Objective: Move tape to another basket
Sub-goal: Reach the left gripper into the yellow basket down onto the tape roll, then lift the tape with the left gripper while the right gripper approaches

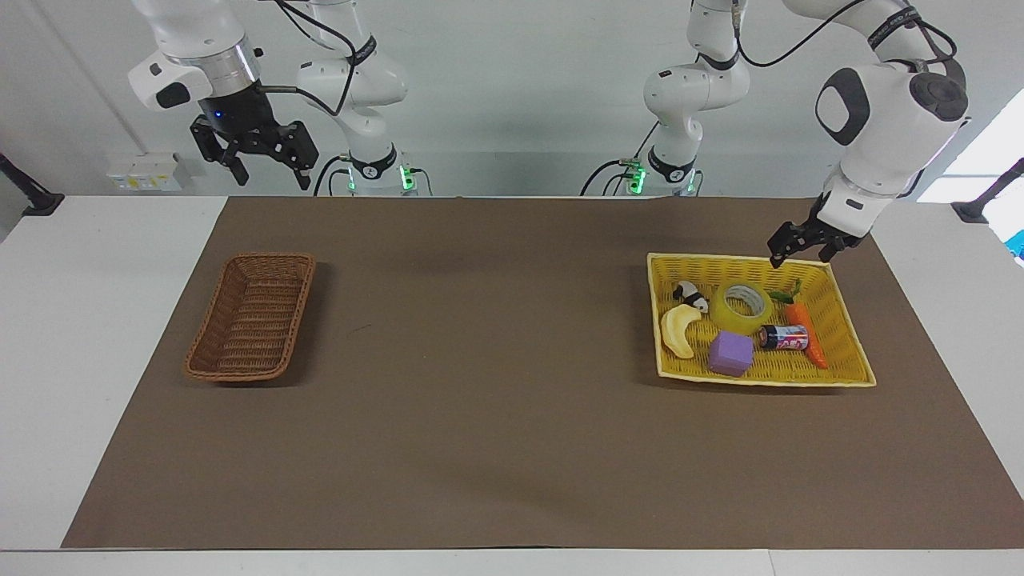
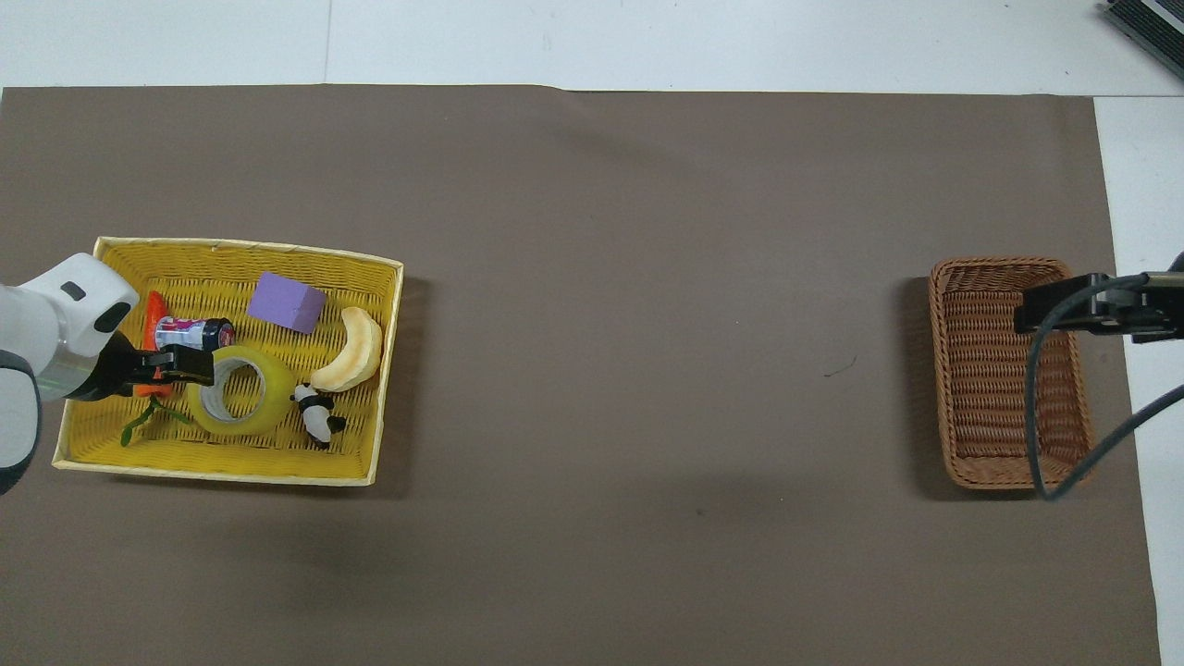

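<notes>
Next, my left gripper grabs the tape roll by its narrow ring side [image 2: 202, 406], since the roll is wide across but its center hole [image 2: 240, 392] stands open.
The yellow tape roll [image 1: 730, 322] lies flat in the bright yellow basket [image 1: 760, 376], between a panda figure and a carrot; it also shows in the overhead view [image 2: 270, 400]. My left gripper [image 1: 799, 258] hangs open above the inside of that basket, beside the tape and apart from it. In the overhead view the left gripper [image 2: 181, 366] covers the carrot next to the tape. The small brown wicker basket [image 1: 252, 316] stands empty at the right arm's end. My right gripper [image 1: 270, 179] waits open, high above it.
The yellow basket [image 2: 222, 252] also holds a pale banana [image 1: 678, 330], a purple cube [image 1: 730, 353], a small can [image 1: 784, 338], an orange carrot [image 1: 806, 336] and a panda figure [image 1: 691, 296]. A brown mat [image 1: 480, 360] covers the table between the baskets.
</notes>
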Motion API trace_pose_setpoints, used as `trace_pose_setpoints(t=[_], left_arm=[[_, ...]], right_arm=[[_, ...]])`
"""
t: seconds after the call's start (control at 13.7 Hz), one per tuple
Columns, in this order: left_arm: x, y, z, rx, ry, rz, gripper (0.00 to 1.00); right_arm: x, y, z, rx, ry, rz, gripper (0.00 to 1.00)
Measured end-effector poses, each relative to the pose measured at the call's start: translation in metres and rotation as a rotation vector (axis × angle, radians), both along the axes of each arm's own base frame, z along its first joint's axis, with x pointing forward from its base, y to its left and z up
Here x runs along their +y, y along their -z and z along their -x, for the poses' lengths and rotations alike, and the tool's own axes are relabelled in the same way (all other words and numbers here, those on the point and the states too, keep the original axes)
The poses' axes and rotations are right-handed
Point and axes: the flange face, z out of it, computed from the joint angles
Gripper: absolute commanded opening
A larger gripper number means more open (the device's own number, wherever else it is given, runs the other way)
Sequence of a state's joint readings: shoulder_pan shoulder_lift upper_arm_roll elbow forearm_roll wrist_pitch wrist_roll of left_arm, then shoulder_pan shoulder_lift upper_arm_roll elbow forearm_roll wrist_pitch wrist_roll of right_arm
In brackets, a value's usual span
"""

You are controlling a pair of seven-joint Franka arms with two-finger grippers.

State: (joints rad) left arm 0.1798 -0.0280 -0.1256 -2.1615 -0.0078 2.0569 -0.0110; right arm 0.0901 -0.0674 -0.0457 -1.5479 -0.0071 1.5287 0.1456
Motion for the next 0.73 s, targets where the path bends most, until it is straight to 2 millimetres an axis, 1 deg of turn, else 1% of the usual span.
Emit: trace_pose_setpoints(t=[0.07,0.15,0.22,0.29,0.37,0.44,0.51,0.59,0.66,0.73], left_arm=[[0.0,0.016,0.002,0.005,0.0,0.002,0.92],[0.0,0.03,0.006,0.007,0.0,0.003,0.86],[-0.001,0.044,0.01,0.006,0.0,0.003,0.79],[-0.001,0.057,0.015,0.004,0.001,0.003,0.63],[-0.002,0.066,0.019,0.007,0.001,0.004,0.5],[-0.002,0.072,0.022,0.013,0.002,0.005,0.42],[-0.003,0.076,0.023,0.016,0.003,0.005,0.31],[-0.002,0.077,0.023,0.017,0.003,0.005,0.11],[-0.002,0.078,0.022,0.015,0.004,0.005,0.0],[-0.002,0.08,0.022,0.016,0.005,0.006,0.0]], right_arm=[[0.0,0.0,-0.002,-0.011,0.0,-0.002,1.0],[0.001,0.002,-0.003,-0.012,-0.001,-0.007,1.0],[0.002,0.004,-0.004,-0.007,-0.002,-0.016,1.0],[0.004,0.006,-0.004,-0.003,-0.003,-0.027,1.0],[0.005,0.007,-0.005,0.0,-0.004,-0.032,1.0],[0.006,0.008,-0.005,0.001,-0.005,-0.036,1.0],[0.007,0.008,-0.005,0.002,-0.007,-0.038,1.0],[0.007,0.008,-0.004,0.002,-0.008,-0.039,1.0],[0.008,0.008,-0.004,0.003,-0.01,-0.039,1.0],[0.009,0.008,-0.004,0.003,-0.011,-0.039,1.0]])
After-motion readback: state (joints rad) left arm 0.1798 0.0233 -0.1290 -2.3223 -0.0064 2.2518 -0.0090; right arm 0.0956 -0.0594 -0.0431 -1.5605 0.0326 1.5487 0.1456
